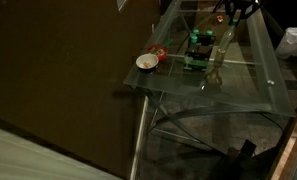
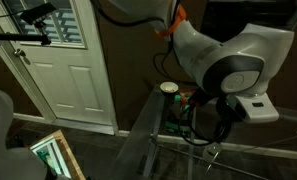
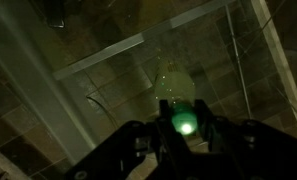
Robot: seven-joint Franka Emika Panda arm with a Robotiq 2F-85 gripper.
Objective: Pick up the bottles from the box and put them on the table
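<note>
My gripper holds the bottle above flat, free table and needs to release it now. The bottle would stand on the glass beside the box.
The small dark box [image 1: 197, 60] stands on the glass table [image 1: 243, 85] with green bottles [image 1: 199, 42] upright in it. It also shows in an exterior view [image 2: 176, 116] behind the arm. My gripper [image 3: 184, 112] is shut on a pale green bottle [image 3: 174, 82], with a finger on either side of its glowing green top. In an exterior view that bottle [image 1: 223, 47] hangs slightly tilted under the gripper [image 1: 233, 14], just beside the box and over the glass. Whether its base touches the table I cannot tell.
A white bowl [image 1: 146, 62] and a small red object [image 1: 159, 53] sit near the table's corner next to the box. The bowl [image 2: 168, 88] shows in both exterior views. A white door [image 2: 68, 60] stands beyond the table. Metal braces cross below the glass.
</note>
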